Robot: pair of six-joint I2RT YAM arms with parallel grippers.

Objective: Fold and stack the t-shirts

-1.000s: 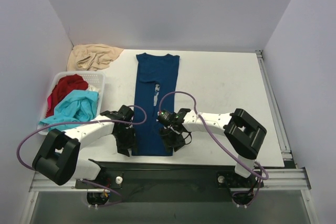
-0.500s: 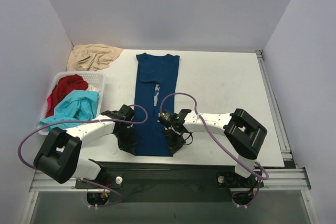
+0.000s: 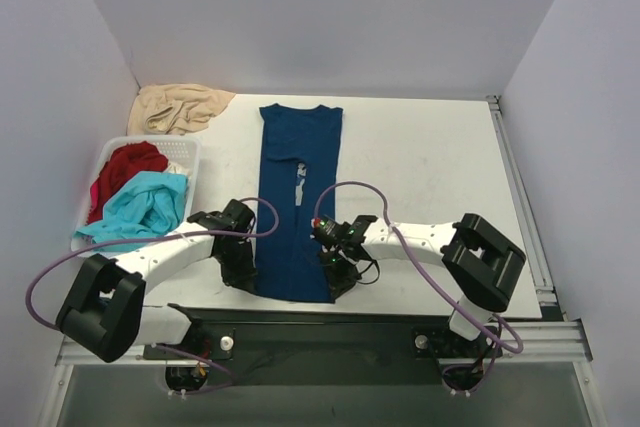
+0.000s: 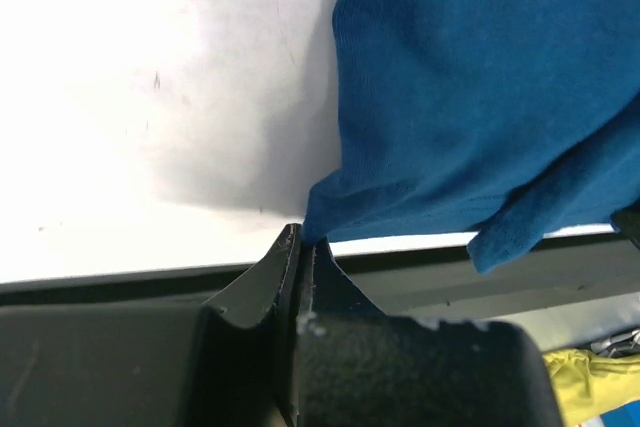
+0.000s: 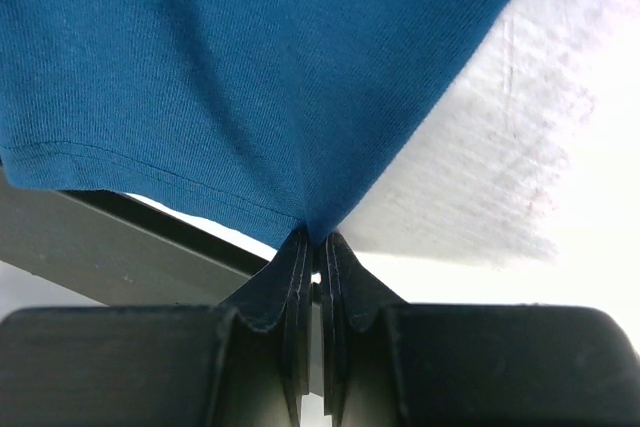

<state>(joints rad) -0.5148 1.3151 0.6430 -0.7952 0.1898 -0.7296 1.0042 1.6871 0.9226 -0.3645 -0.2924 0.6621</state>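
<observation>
The navy blue t-shirt's near hem corner [image 3: 333, 297] [image 5: 313, 233] would come up with my right gripper if I lifted it now, because the gripper's closed fingers are pinching the fabric.
A navy blue t-shirt [image 3: 298, 187] lies folded into a long narrow strip down the middle of the white table, collar at the far end. My left gripper [image 3: 248, 277] is shut on its near left hem corner [image 4: 312, 219]. My right gripper [image 3: 337, 279] is shut on the near right hem corner [image 5: 312, 227]. Both corners are pinched at the fingertips and lifted slightly off the table. A red t-shirt [image 3: 128, 165] and a turquoise t-shirt [image 3: 145, 202] sit crumpled in the basket at the left.
A white basket [image 3: 190, 159] stands at the table's left side. A beige cloth [image 3: 180, 107] lies bunched in the far left corner. The table's near edge and a dark rail [image 3: 300, 317] run just behind both grippers.
Both grippers have closed on the near hem corners of the navy shirt. The near hem has lifted and shifted a little, and the right arm has swung slightly right.
</observation>
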